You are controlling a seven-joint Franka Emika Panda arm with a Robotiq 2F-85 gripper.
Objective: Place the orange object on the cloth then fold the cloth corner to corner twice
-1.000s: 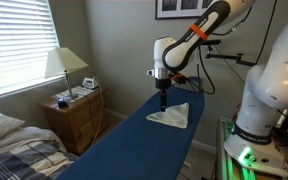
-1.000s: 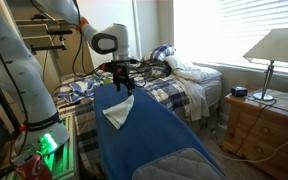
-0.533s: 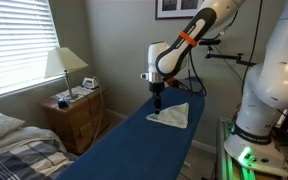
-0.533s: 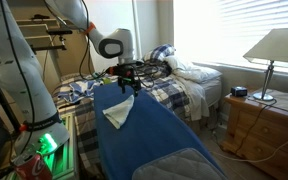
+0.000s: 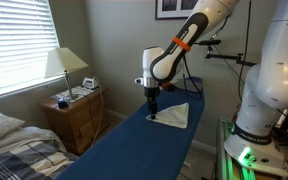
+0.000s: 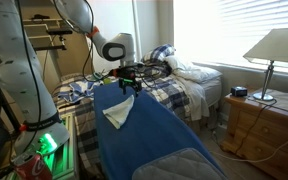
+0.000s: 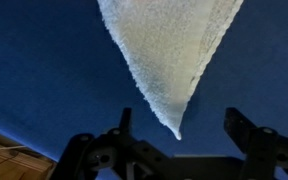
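Note:
My gripper closes on the cloth's tip next, since it lies between my fingers and an outside view shows them down at the sheet.
The white cloth [image 5: 173,115] [image 6: 118,111] lies folded into a triangle on the long dark blue ironing board [image 5: 134,150] [image 6: 159,140]. My gripper [image 5: 152,113] [image 6: 127,91] hangs low over one pointed corner of the cloth. In the wrist view the cloth [image 7: 169,50] tapers to a tip that lies between the two dark fingers of my gripper [image 7: 181,125]. The jaws stand wide apart and hold nothing. The orange band on my arm is in view.
A wooden nightstand [image 5: 76,115] [image 6: 262,125] with a lamp [image 5: 64,65] stands beside the blue ironing board. A bed with a plaid cover [image 6: 179,88] lies behind it. A large white robot body [image 5: 269,95] stands close to the ironing board's edge.
The arm has come down and shifted toward the cloth's pointed corner. The jaws stay wide. The cloth has not moved.

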